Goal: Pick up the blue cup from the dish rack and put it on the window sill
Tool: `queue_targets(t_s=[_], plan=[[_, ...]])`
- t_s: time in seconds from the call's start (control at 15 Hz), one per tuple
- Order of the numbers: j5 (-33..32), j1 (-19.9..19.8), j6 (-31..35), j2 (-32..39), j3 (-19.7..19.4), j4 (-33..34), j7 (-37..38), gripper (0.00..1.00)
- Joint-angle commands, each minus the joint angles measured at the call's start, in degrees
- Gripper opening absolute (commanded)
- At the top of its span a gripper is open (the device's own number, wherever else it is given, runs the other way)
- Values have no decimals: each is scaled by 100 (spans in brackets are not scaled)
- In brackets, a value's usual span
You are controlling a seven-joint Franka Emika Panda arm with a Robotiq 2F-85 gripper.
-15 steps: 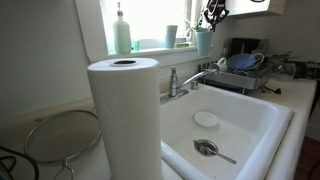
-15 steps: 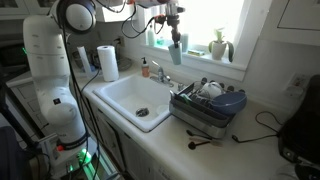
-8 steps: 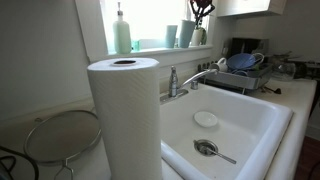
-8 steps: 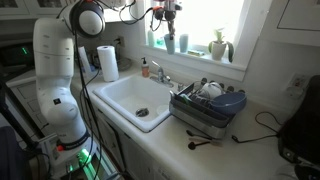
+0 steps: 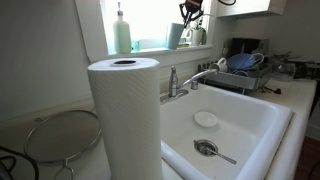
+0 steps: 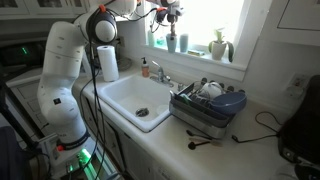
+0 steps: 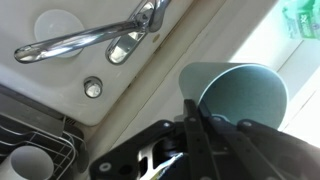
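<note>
The blue cup (image 5: 178,36) needs to stay held in the gripper until it stands upright on the window sill (image 5: 145,45): the cup's bottom slants to the sill below the robot's fingers. The gripper should move about 6 cm outward and about 6 cm to the left first, then let go of the cup.
The blue cup (image 5: 178,36) hangs from my gripper (image 5: 188,18) at the level of the white window sill (image 5: 145,45); I cannot tell whether it touches the sill. In the other exterior view the cup (image 6: 171,42) is under the gripper (image 6: 170,28), above the sill (image 6: 200,58). In the wrist view my fingers (image 7: 192,110) are shut on the near rim of the cup (image 7: 240,95), seen from above. The dish rack (image 5: 245,78) (image 6: 205,115) stands beside the sink, away from the gripper; its corner shows in the wrist view (image 7: 30,140).
A pale green soap bottle (image 5: 121,30) stands on the sill close to the cup, a plant pot (image 6: 218,45) further along. Faucet (image 5: 185,80) (image 7: 90,40), white sink (image 6: 125,95), paper towel roll (image 5: 124,115) (image 6: 107,62). A blue bowl (image 6: 225,100) lies in the rack.
My gripper has carried the blue cup up and along the sill toward the soap bottle. The arm has swung over with it.
</note>
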Motion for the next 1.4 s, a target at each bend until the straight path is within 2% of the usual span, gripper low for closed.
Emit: queue_targets(t_s=[0.0,0.33,0.4,0.73,1.33], plan=[[1,4,0,29,9,41,18,4],[7,2,0,43,12,89,33,4],[7,3,-1,43,12,89,33,1],[17,215,174,193,136,387,97,1],[-169,471,720,656,19,839,504,1]])
